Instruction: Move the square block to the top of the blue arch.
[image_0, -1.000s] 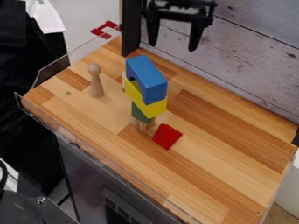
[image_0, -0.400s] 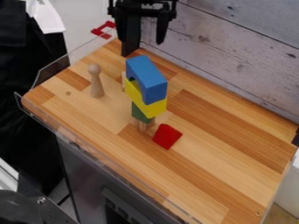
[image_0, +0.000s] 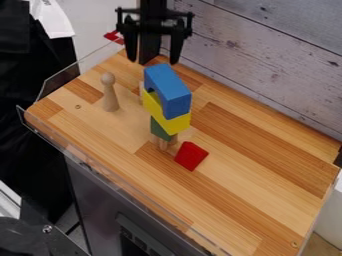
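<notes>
My gripper picks up the square block by its opposite sides next, to set it on top of the blue arch (image_0: 168, 91).
The black gripper (image_0: 153, 61) hangs at the top of the view, open, above and behind the block tower, with nothing between its fingers. The blue arch (image_0: 168, 91) lies on top of the tower, its notch facing down toward the left. Directly beneath it is a yellow block (image_0: 167, 117), and under that a green block (image_0: 160, 130) on small wooden supports. A red block (image_0: 191, 156) rests on the wooden table near the tower's base, at its lower right; whether it is square I cannot tell.
A wooden peg figure (image_0: 109, 93) stands left of the tower. Clear plastic edging runs along the left and front of the wooden table (image_0: 267, 172). A whitewashed plank wall (image_0: 267, 65) rises behind, and a red piece (image_0: 115, 36) is beyond the back left corner.
The gripper has moved left from the upper right of the tower and come a little lower, staying open. The blocks and the peg figure have not moved.
</notes>
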